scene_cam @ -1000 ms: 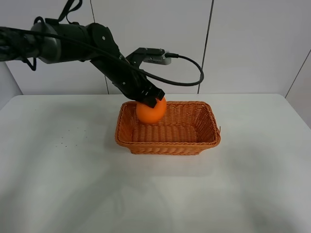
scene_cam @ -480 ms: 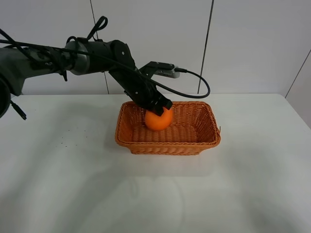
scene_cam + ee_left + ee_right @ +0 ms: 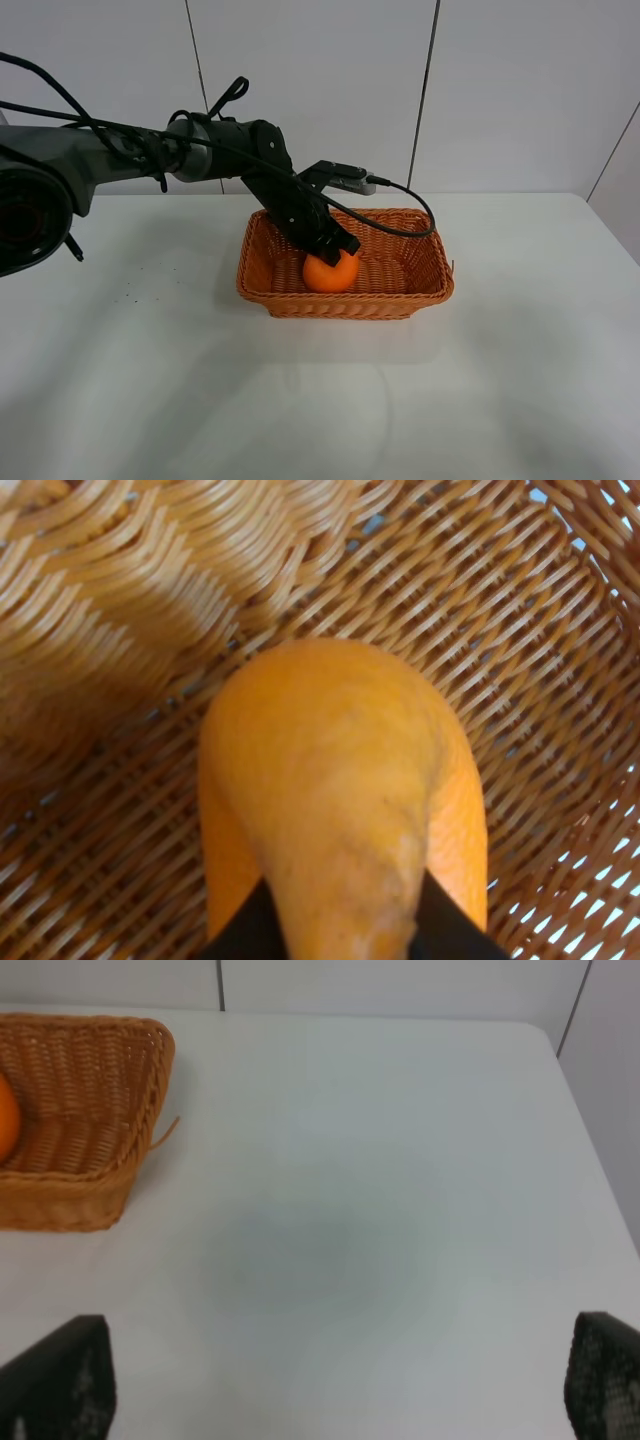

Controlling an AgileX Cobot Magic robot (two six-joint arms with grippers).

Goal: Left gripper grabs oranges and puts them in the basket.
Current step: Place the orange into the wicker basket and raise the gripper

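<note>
The orange's bottom is down at the wicker basket's bottom, inside the basket's rim, and would rest there, so my left gripper should release it now.
The orange (image 3: 330, 273) is down inside the wicker basket (image 3: 425, 285), at or just above its floor, left of the middle. My left gripper (image 3: 337, 252) reaches into the basket from the upper left and is shut on the orange. In the left wrist view the orange (image 3: 340, 790) fills the middle, held between two black fingertips (image 3: 245, 935) at the frame's lower edge, with the woven basket floor (image 3: 520, 650) around it. In the right wrist view the basket's right end (image 3: 90, 1110) and a sliver of the orange (image 3: 6, 1120) show. My right gripper (image 3: 335, 1385) is open above the bare table.
The white table (image 3: 150, 380) spreads around the basket on all sides. A white panelled wall (image 3: 500, 90) stands behind. A black cable (image 3: 405, 205) loops from the left arm over the basket's back rim.
My left gripper has lowered the orange from the basket's back left rim down into the basket and a little to the right.
</note>
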